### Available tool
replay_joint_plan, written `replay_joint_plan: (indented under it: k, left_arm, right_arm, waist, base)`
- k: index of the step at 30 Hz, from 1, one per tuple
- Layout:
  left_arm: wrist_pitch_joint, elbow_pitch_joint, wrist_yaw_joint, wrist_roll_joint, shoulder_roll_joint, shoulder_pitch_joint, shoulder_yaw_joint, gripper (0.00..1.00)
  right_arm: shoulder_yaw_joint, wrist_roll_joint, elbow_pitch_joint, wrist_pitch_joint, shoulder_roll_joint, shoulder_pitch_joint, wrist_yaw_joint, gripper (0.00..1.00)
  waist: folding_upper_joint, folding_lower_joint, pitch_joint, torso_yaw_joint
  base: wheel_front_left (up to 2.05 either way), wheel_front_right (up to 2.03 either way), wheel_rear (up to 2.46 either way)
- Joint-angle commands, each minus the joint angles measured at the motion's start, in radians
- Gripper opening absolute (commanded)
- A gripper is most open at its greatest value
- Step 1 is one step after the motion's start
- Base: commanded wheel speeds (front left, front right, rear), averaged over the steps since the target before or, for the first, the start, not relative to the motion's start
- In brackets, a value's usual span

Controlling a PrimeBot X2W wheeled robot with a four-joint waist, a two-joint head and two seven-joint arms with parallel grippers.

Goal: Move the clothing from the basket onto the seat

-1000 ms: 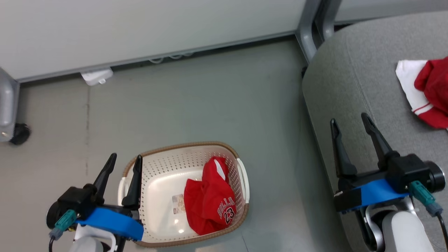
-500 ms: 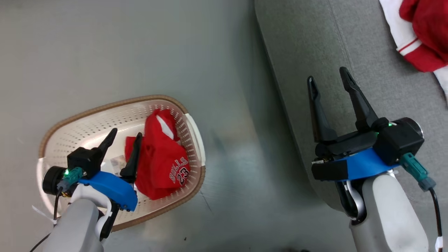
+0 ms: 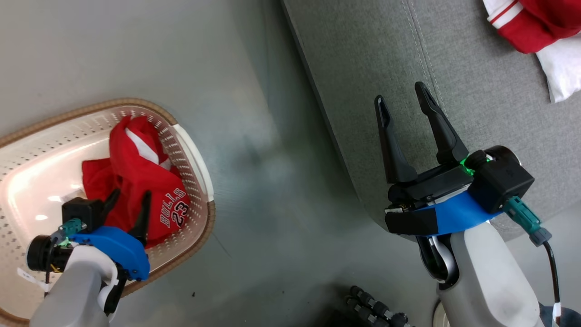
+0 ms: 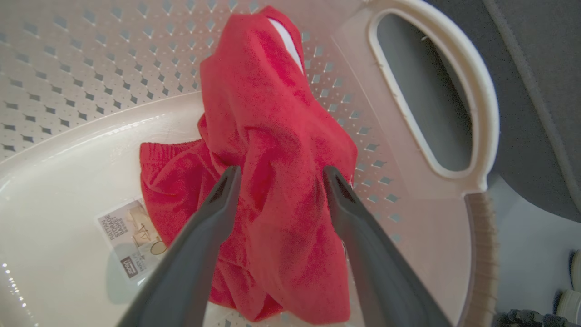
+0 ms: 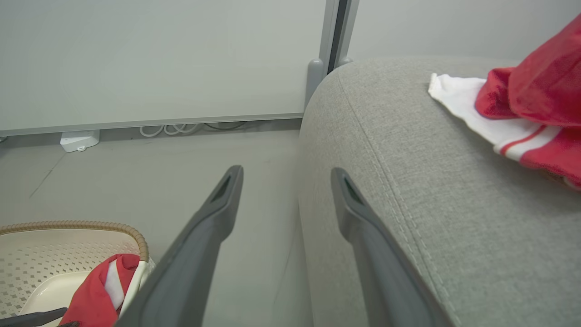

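My left gripper grabs the red BULLS 23 garment by its raised fold (image 3: 130, 201) (image 4: 283, 190) next, to move it onto the seat.
The red "BULLS 23" garment (image 3: 150, 181) lies bunched against the right wall of the cream basket (image 3: 195, 159). My left gripper (image 3: 131, 195) is down inside the basket, open. In the left wrist view its fingers (image 4: 222, 200) stand on either side of a raised fold of the garment (image 4: 272, 113), with a wide gap between them. My right gripper (image 3: 399, 93) hovers open over the left edge of the grey seat (image 3: 408, 54), holding nothing. The red and white striped-trim garment (image 3: 540, 22) lies on the seat at the far right.
Grey floor (image 3: 254, 136) separates the basket from the seat. A label (image 4: 131, 236) is stuck to the basket bottom. A white box (image 5: 79, 140) and cables (image 5: 181, 129) lie along the wall base. A dark ribbed part (image 3: 372, 309) shows at the bottom edge.
The head camera has tilted down and shifted. My left gripper has dropped into the basket and now straddles the red garment. The right gripper has stayed open by the seat.
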Motion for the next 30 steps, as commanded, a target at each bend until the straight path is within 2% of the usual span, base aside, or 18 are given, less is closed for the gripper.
replay_joint_plan:
  k: [1,9,10,11,12,30]
  left_arm:
    - [0.005,0.014,0.0,-0.01,0.012,-0.018,0.002,1.0]
    - [0.067,0.086,0.0,-0.065,-0.013,-0.043,-0.04,1.0]
    - [0.076,0.092,0.0,-0.069,-0.017,-0.046,-0.049,0.71]
    - [0.082,0.095,0.0,-0.073,-0.017,-0.051,-0.061,0.31]
    - [0.089,0.096,0.0,-0.081,-0.02,-0.053,-0.07,0.0]
    - [0.063,0.113,0.0,-0.184,-0.004,-0.07,-0.18,0.0]
  right_arm:
    - [0.004,0.006,0.002,-0.007,0.003,-0.023,-0.001,1.0]
    - [0.017,0.026,0.015,-0.019,0.003,-0.018,-0.001,1.0]
    - [0.018,0.026,0.017,-0.02,0.003,-0.017,-0.001,1.0]
    - [0.018,0.025,0.018,-0.02,0.003,-0.015,-0.001,1.0]
    - [0.018,0.025,0.02,-0.021,0.003,-0.015,-0.001,1.0]
    - [0.02,0.027,0.041,-0.023,0.003,-0.029,-0.001,1.0]
  waist:
    - [0.0,-0.0002,0.025,-0.02]
    - [0.0,-0.0002,0.04,-0.029]
    - [0.0,-0.0002,0.039,-0.029]
    - [0.0,-0.0002,0.038,-0.029]
    - [0.0,-0.0002,0.037,-0.029]
    - [0.0,-0.0002,0.005,-0.025]
  base:
    - [0.0,0.0,0.0]
    - [0.0,0.0,0.0]
    - [0.0,0.0,0.0]
    - [0.0,0.0,0.0]
    - [0.0,0.0,0.0]
    - [0.0,0.0,0.0]
